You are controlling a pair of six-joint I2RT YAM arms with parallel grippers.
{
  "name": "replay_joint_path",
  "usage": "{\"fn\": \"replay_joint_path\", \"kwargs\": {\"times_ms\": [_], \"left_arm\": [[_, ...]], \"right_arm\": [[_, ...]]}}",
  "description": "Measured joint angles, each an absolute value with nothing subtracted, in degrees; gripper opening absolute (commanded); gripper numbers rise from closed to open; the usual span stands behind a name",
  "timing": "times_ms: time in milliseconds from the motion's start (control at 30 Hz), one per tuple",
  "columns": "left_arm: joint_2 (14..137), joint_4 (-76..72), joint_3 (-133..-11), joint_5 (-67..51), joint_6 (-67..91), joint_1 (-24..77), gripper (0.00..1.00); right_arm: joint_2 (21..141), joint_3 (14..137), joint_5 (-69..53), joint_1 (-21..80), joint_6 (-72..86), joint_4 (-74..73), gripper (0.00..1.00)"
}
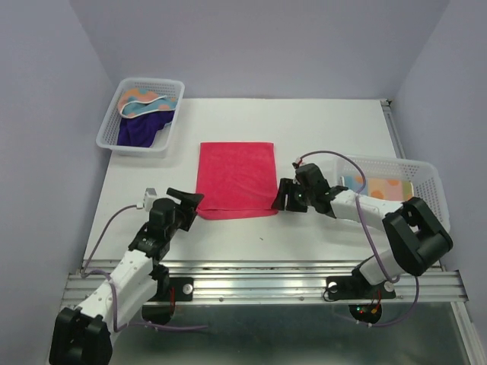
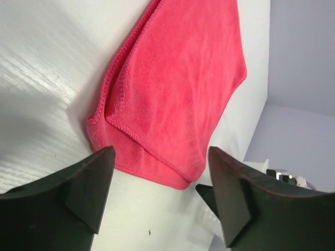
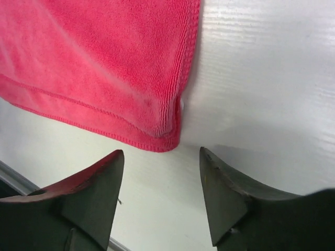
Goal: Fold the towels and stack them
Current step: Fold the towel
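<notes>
I should next grab the far corner of the pink-red towel (image 1: 237, 179) with my right gripper, on that gripper's side, opposite its doubled hem, to fold the towel over.
A pink-red towel (image 1: 237, 179) lies folded in two on the middle of the table, its doubled hem toward the arms. My left gripper (image 1: 194, 201) hovers just off the near left corner, open and empty. In the left wrist view the towel (image 2: 178, 89) shows two layers ahead of the gripper (image 2: 161, 154). My right gripper (image 1: 283, 196) sits at the near right corner, also open with nothing in it. The right wrist view has that towel corner (image 3: 99, 63) just beyond the gripper (image 3: 161, 152). An orange dotted towel (image 1: 144, 99) and a dark purple towel (image 1: 141, 129) lie in the left basket. A yellow towel (image 1: 380, 186) with orange dots lies in the right basket.
A white mesh basket (image 1: 106, 137) stands at the table's back left corner. A second white mesh basket (image 1: 426, 182) stands at the right edge, beside my right arm. A metal rail (image 1: 266, 277) runs along the near edge.
</notes>
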State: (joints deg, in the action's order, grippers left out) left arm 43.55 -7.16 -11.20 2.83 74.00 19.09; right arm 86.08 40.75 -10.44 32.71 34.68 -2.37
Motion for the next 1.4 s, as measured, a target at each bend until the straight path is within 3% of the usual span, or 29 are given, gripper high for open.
{"fn": "replay_joint_path", "kwargs": {"times_ms": [33, 67, 100, 133, 233, 333, 533, 833, 1100, 1200, 1400], "left_arm": [[40.84, -5.15, -11.22, 3.51, 73.76, 19.14, 0.99], [37.71, -2.98, -11.22, 3.97, 73.87, 19.14, 0.99], [35.42, -1.23, -11.25, 4.78, 73.73, 19.14, 0.99], [34.04, 0.12, -11.27, 5.34, 73.43, 19.14, 0.99], [33.52, 2.94, -13.67, 6.90, 69.71, 19.14, 0.99], [40.75, 1.69, -20.23, 6.44, 63.96, 19.14, 0.99], [73.82, -0.80, -50.65, 1.61, 45.89, 19.14, 0.99], [102.59, 4.25, -85.54, 2.70, 25.80, 19.00, 0.99], [114.45, 8.99, -92.29, 2.50, 19.38, 16.49, 0.99], [117.51, 10.50, -92.31, 2.44, 18.59, 15.53, 0.99], [119.31, 11.18, -92.31, 1.89, 18.24, 14.35, 0.96]], "right_arm": [[85.25, 40.27, -10.48, 32.71, 34.65, -2.76, 0.70], [84.18, 39.90, -10.50, 32.73, 34.61, -3.16, 0.74], [83.07, 39.59, -10.50, 32.75, 34.50, -3.55, 0.82], [81.95, 39.57, -10.48, 32.75, 34.39, -4.08, 1.00], [80.20, 40.51, -9.10, 32.75, 33.04, -4.95, 1.00], [82.81, 46.37, -5.91, 32.75, 31.48, -7.25, 1.00], [96.57, 67.35, -0.75, 31.48, 26.98, -9.56, 1.00], [116.20, 91.07, 0.38, 26.30, 19.07, -15.25, 1.00], [128.99, 103.53, -1.28, 22.41, 12.56, -21.12, 1.00], [132.51, 107.81, -2.09, 21.96, 11.38, -22.28, 0.95], [137.40, 113.86, -3.03, 21.82, 9.63, -22.90, 0.55]]}}
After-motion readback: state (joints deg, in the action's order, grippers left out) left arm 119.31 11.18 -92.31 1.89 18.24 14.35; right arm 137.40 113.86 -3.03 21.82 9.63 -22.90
